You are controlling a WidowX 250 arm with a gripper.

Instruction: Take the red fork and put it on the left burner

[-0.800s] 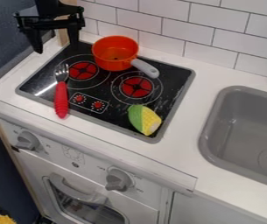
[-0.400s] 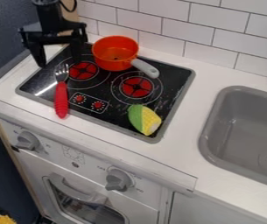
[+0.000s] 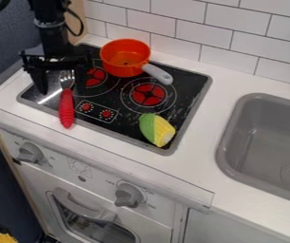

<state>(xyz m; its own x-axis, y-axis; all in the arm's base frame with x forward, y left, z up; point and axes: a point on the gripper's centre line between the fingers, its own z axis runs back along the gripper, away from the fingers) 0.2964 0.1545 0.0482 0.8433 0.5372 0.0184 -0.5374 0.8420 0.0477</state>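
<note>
The gripper grabs the red fork by its metal end next, to set it on the burner beside the orange pot.
My gripper hangs open over the stove's left side, its two fingertips apart with the fork's metal end between them as seen from the camera; nothing is held. The red fork lies with its tines on the black stovetop, pointing to the back, and its handle end over the front edge of the stove. The left burner is a red disc just right of the tines, partly hidden by the gripper.
An orange pot stands at the stove's back, its grey handle toward the right burner. A toy corn lies at the stove's front right. The grey sink is on the right, the tiled wall behind.
My gripper has come down and forward from the back left corner, to the fork's tines. The fork, pot and corn have stayed in place.
</note>
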